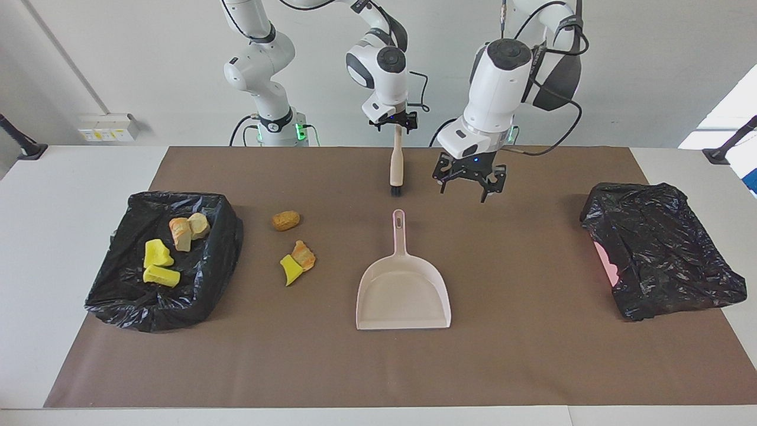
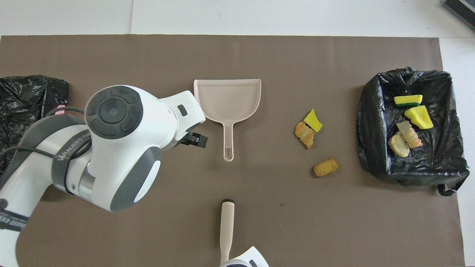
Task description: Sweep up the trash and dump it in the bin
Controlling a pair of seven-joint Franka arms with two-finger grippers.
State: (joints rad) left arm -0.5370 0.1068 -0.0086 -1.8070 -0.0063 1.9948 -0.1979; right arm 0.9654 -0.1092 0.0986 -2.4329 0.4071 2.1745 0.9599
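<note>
Next, my left gripper picks up the dustpan by its narrow handle (image 2: 228,143), since its flat scoop spreads far wider than the open fingers.
A pale pink dustpan (image 1: 403,293) (image 2: 227,100) lies flat mid-mat, its handle toward the robots. My left gripper (image 1: 463,190) hovers open and empty over the mat beside the handle's end. My right gripper (image 1: 395,125) is open at the handle of a brush (image 1: 395,163) (image 2: 227,226) that lies roughly level, bristles down, at the back edge of the mat. Three trash pieces lie on the mat toward the right arm's end: a tan lump (image 1: 285,220) (image 2: 326,167), an orange-brown piece (image 1: 305,254) (image 2: 305,134) and a yellow chunk (image 1: 290,271) (image 2: 313,121) touching it.
A bin lined with a black bag (image 1: 219,248) (image 2: 365,122) stands at the right arm's end and holds several yellow and tan pieces (image 1: 158,255). A second bin wrapped in a black bag (image 1: 662,254) stands at the left arm's end, some pink showing.
</note>
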